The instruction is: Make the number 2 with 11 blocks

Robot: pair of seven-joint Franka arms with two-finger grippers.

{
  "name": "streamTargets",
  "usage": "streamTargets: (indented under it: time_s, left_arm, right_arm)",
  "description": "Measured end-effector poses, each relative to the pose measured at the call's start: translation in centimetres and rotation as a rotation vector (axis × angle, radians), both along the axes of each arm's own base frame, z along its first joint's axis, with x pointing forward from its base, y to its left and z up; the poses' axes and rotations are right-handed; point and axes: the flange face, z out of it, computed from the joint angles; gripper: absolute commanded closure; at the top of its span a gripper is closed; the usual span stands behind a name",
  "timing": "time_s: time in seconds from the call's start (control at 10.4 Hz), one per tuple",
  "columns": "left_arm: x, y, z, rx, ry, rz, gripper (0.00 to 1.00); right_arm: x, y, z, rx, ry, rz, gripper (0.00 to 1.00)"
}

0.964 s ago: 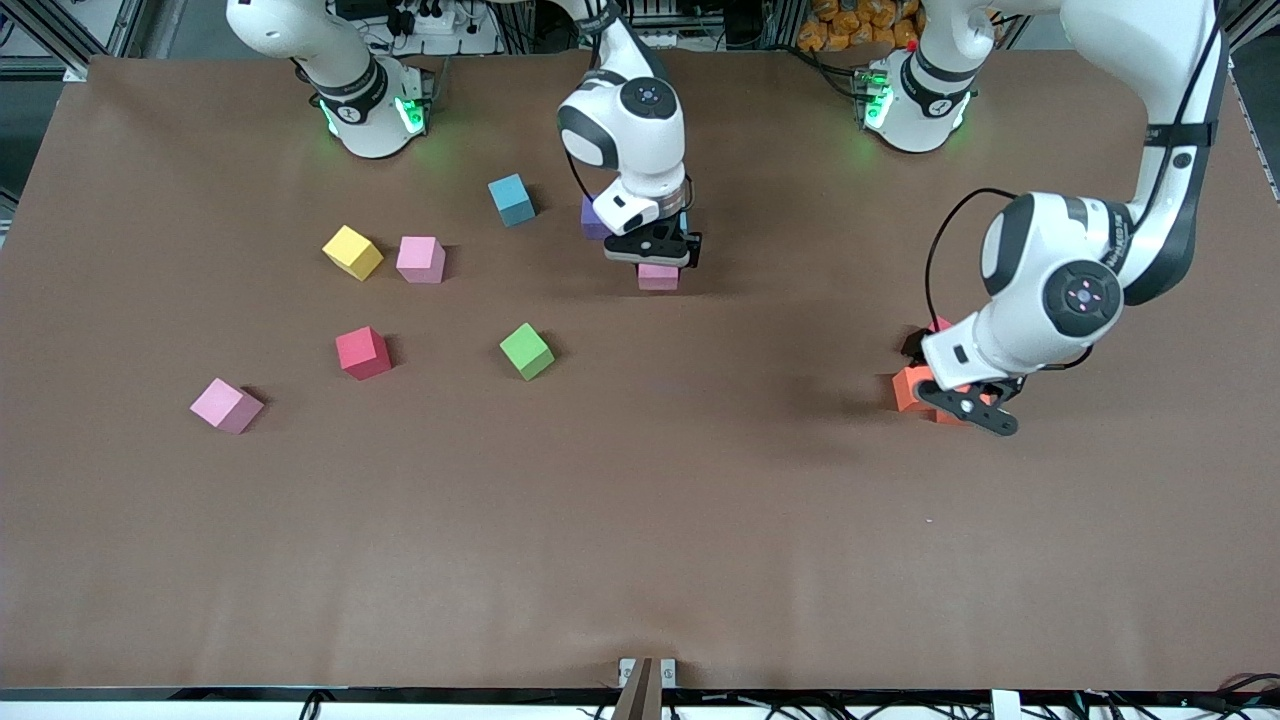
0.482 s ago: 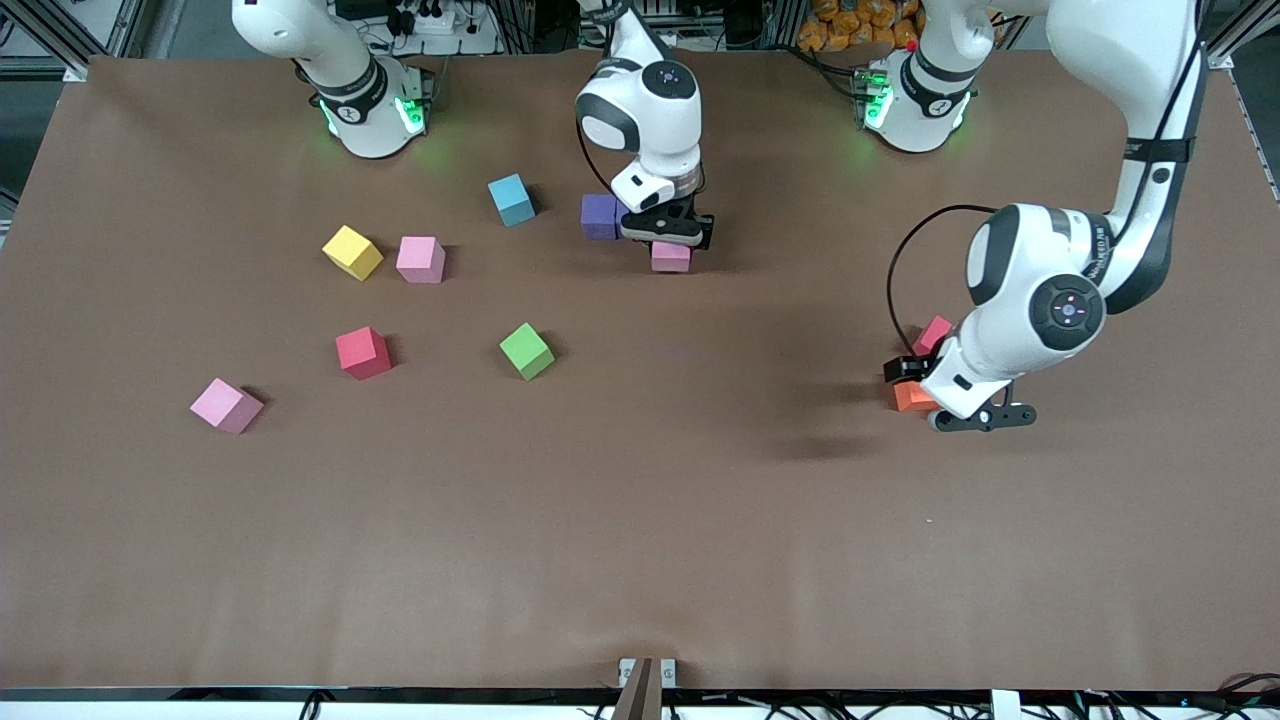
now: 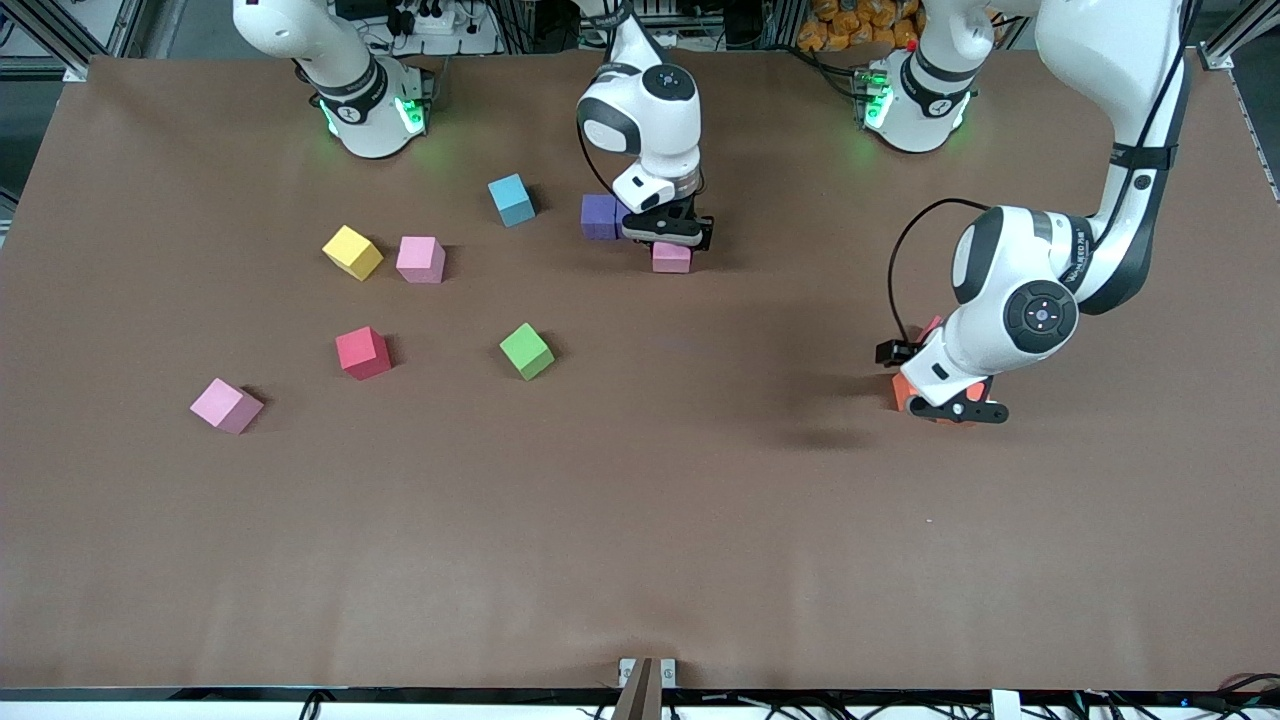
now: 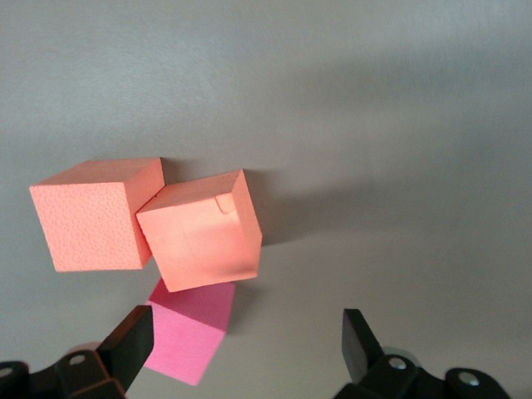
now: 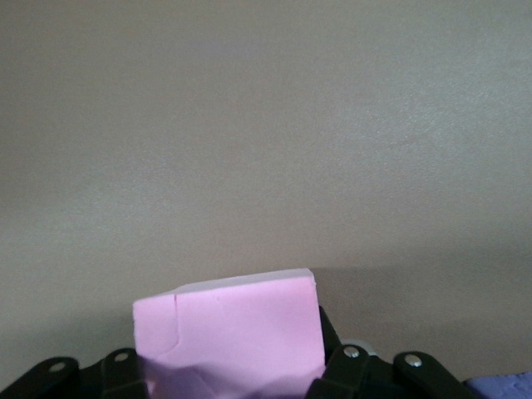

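Observation:
The pink block's lower edge (image 3: 672, 270) stands on the tabletop close to the purple block, so it is time now for my right gripper to release the pink block.
My right gripper (image 3: 668, 236) is shut on a pink block (image 3: 671, 259), held low beside a purple block (image 3: 598, 216); in the right wrist view the pink block (image 5: 233, 337) fills the jaws. My left gripper (image 3: 940, 400) hangs open over two touching orange blocks (image 4: 91, 214) (image 4: 204, 229) and a red block (image 4: 187, 337), which lies close to one finger (image 4: 129, 342). Loose blocks toward the right arm's end: light blue (image 3: 511, 199), yellow (image 3: 352, 251), pink (image 3: 420, 259), red (image 3: 362, 352), green (image 3: 526, 350) and another pink (image 3: 227, 405).
The brown table cover (image 3: 640, 520) stretches bare across the half nearest the front camera. Both arm bases (image 3: 375, 105) (image 3: 915, 100) stand along the edge nearest the robots. A corner of the purple block (image 5: 499, 389) shows in the right wrist view.
The right gripper carried the pink block toward the bases, stopping beside the purple block. The left gripper turned and shifted over the orange blocks, staying open.

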Motion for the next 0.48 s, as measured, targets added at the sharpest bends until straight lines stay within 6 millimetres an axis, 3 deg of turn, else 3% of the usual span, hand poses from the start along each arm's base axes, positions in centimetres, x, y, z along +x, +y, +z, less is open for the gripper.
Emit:
streamTargets:
  time_s: [0.1, 0.29, 0.39, 0.48]
  left_arm:
    - [-0.3, 1.2, -0.5, -0.017, 0.02, -0.104, 0.0]
    - [-0.6, 4.1, -1.0, -0.043, 0.051, -0.298, 0.0]
    - [-0.8, 5.2, -1.2, -0.042, 0.062, -0.357, 0.0]
    - [-1.2, 5.6, -1.6, -0.042, 0.076, -0.384, 0.0]
  right_arm:
    - [0.0, 0.0, 0.0, -0.002, -0.002, 0.002, 0.86]
    - [0.1, 0.0, 0.0, -0.004, -0.005, 0.004, 0.14]
    - [0.2, -0.1, 0.0, -0.004, -0.006, 0.003, 0.02]
    - [0.3, -0.1, 0.0, -0.005, -0.008, 0.001, 0.0]
